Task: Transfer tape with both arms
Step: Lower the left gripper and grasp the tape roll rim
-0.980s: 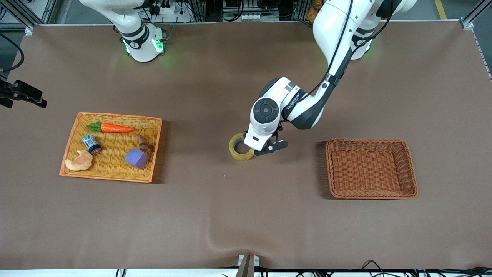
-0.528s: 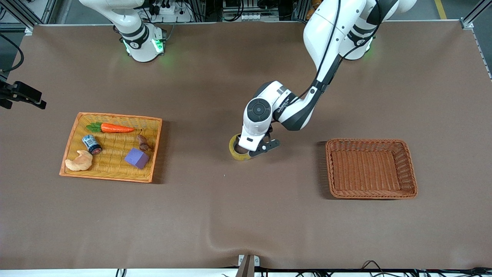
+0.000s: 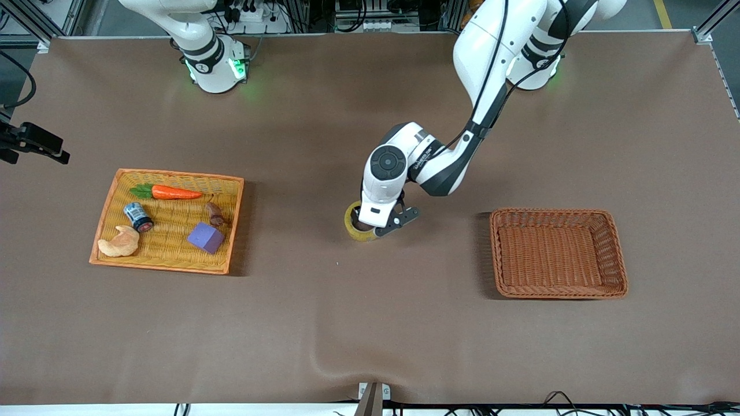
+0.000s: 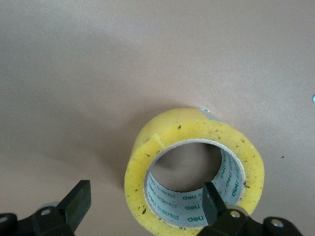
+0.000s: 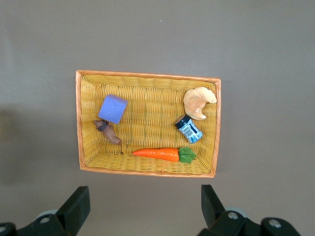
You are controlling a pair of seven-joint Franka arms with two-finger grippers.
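My left gripper grabs the tape by its ring's side (image 3: 350, 222) next, to carry the tape over to the brown wicker basket.
The tape (image 3: 351, 226), a yellow ring with a grey core, lies flat on the brown table mid-way between the two baskets. My left gripper (image 3: 370, 229) is down at it and open. In the left wrist view one finger (image 4: 210, 198) is inside the core and the other finger (image 4: 78, 198) is outside, so they straddle the tape's wall (image 4: 147, 162) without closing on it. My right gripper (image 5: 143, 197) is open and empty, waiting high over the yellow basket (image 5: 147, 74); it shows at the left edge of the front view.
The yellow basket (image 3: 167, 173) at the right arm's end holds a carrot (image 3: 173, 192), a blue-labelled can (image 3: 137, 216), a croissant (image 3: 118, 242), a purple block (image 3: 206, 237) and a small brown piece (image 3: 215, 214). A brown wicker basket (image 3: 558, 212) stands at the left arm's end.
My left gripper has shifted toward the right arm's end and come down over the tape, so more of the ring is covered. The tape and the right arm have not moved.
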